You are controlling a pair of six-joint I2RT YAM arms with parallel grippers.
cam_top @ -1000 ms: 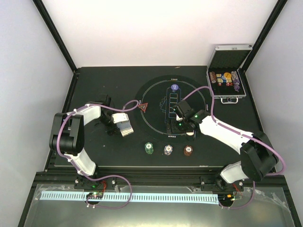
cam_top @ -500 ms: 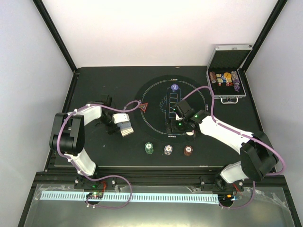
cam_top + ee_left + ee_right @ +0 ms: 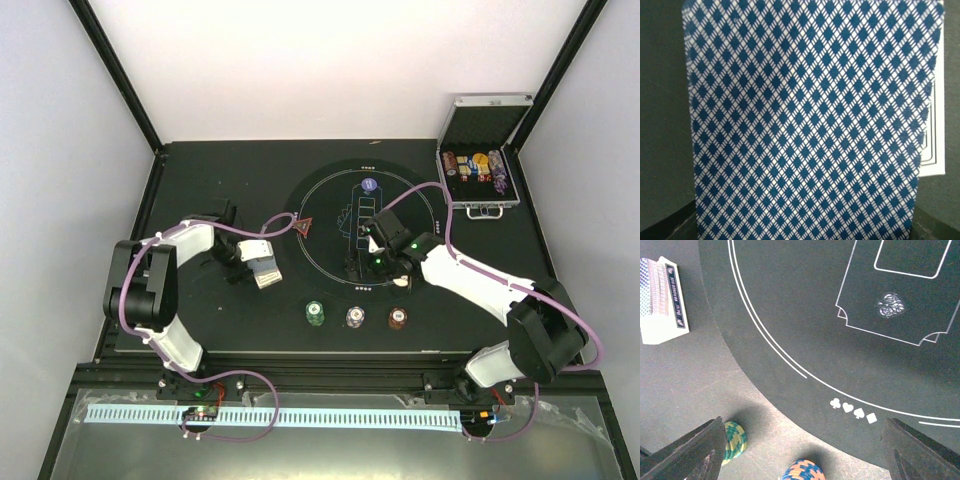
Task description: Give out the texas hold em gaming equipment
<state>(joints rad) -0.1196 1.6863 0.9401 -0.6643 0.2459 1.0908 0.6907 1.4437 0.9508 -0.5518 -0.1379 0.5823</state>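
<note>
The left gripper has both fingers closed against the side edges of the blue-diamond-backed cards, so the cards would come up off the card box if it lifted now.
A blue-diamond-backed deck of cards (image 3: 810, 120) fills the left wrist view, and my left gripper (image 3: 802, 227) is shut on its side edges; only dark finger corners show at the bottom. In the top view the left gripper (image 3: 247, 262) is holding the deck of cards (image 3: 264, 268). My right gripper (image 3: 373, 262) hangs open and holds nothing, over the near rim of the printed circle (image 3: 330, 270). Its fingers (image 3: 690, 455) frame a green-yellow chip stack (image 3: 735, 440) and an orange-blue one (image 3: 804, 471). A red triangular marker (image 3: 302, 226) and a purple chip (image 3: 369, 185) lie on the circle.
Three chip stacks (image 3: 354, 317) stand in a row near the mat's front edge. An open silver case (image 3: 480, 165) with chip rolls sits at the back right. The deck of cards (image 3: 662, 300) also shows at the upper left of the right wrist view.
My left gripper is holding the deck of cards. The right gripper has drifted slightly left and back over the circle, staying open.
</note>
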